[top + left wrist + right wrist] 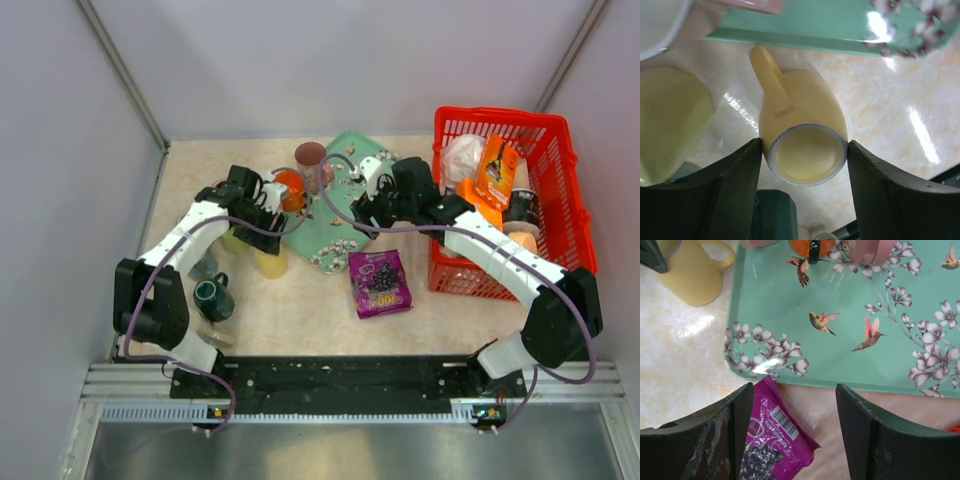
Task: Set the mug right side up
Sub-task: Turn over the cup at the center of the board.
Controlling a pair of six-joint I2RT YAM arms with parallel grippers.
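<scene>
I will reach for the yellow mug with my right gripper and hold it by its handle (728, 254). The sides then stay free for my left gripper to turn it right side up.
The yellow mug (805, 120) stands between my left gripper's (804, 150) two fingers, its ringed base facing the wrist camera and its handle pointing up-left. Both fingers (740, 180) touch its sides. In the top view the mug (270, 262) stands on the table beside the green tray's left edge, with my left gripper (268, 222) over it. The right wrist view has the mug (690, 275) at top left. My right gripper (790, 435) hangs open over the tray's near edge, with nothing between its fingers.
The green flowered tray (340, 225) carries an orange cup (291, 188) and a pink cup (310, 160). A purple packet (380, 283) lies in front of it. A dark green mug (213, 297) and a pale yellow-green object (670, 125) sit to the left. At the right stands a red basket (560, 140).
</scene>
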